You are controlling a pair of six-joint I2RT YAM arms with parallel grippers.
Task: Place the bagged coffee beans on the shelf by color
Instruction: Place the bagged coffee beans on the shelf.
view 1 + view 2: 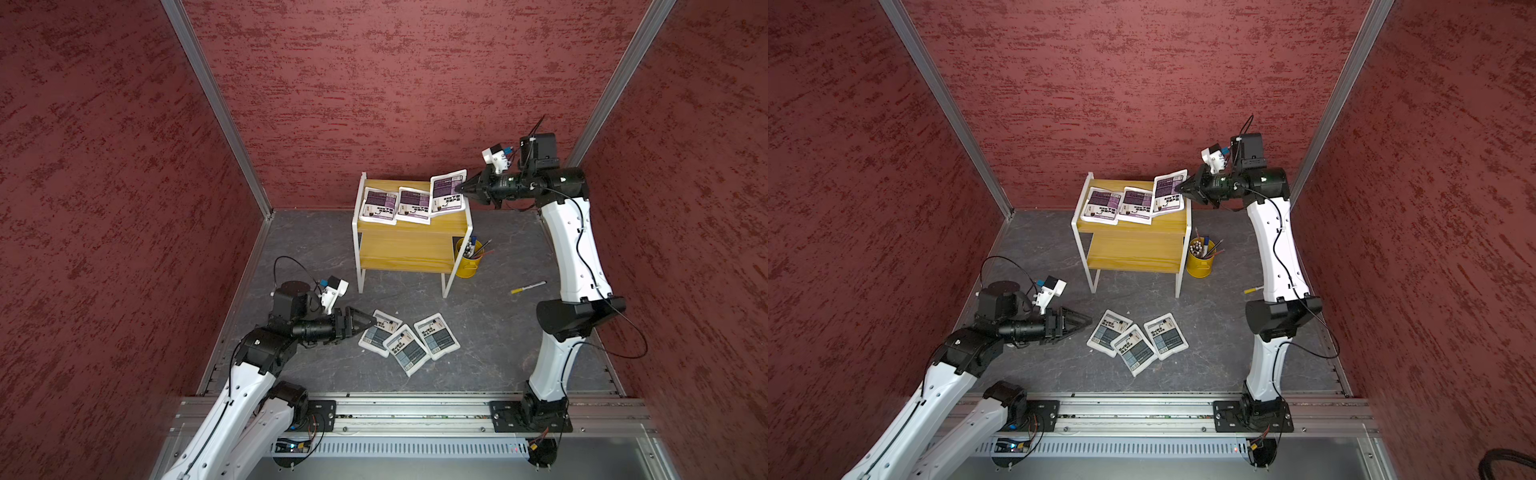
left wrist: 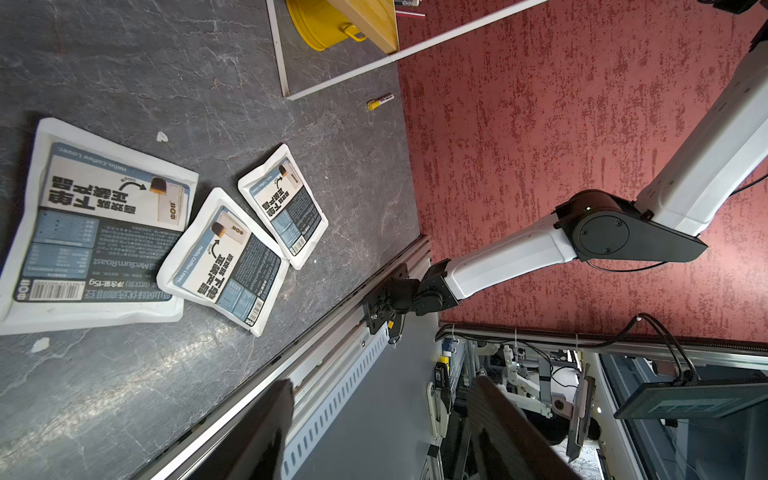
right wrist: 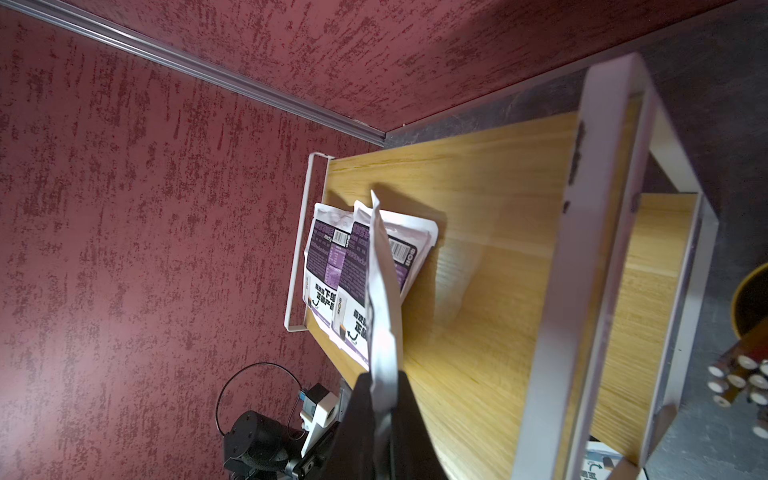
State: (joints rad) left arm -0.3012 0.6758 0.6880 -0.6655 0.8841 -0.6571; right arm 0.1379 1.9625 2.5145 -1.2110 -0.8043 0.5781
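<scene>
The top board's bare end lies below, so the third purple bag (image 1: 448, 192) would come to rest on the board. It is now time for my right gripper to let go.
The shelf (image 1: 411, 237) stands at the back, and two purple bagged coffee beans (image 1: 379, 205) (image 1: 413, 204) lie flat on its top board. My right gripper (image 1: 461, 188) is shut on the edge of a third purple bag (image 1: 448, 192), tilted over the board's right end. In the right wrist view this bag (image 3: 380, 282) shows edge-on between the fingers (image 3: 361, 415). Three grey-blue bags (image 1: 380, 332) (image 1: 406, 350) (image 1: 436, 336) lie on the floor in front. My left gripper (image 1: 372, 321) stands open just left of them, holding nothing; its fingers (image 2: 266, 424) show wide apart.
A yellow pen cup (image 1: 468, 258) stands against the shelf's right legs. A marker (image 1: 528, 287) lies on the floor near the right arm. The shelf's lower board (image 1: 405, 251) is bare. Red walls close in three sides, and an aluminium rail (image 1: 415, 411) runs along the front.
</scene>
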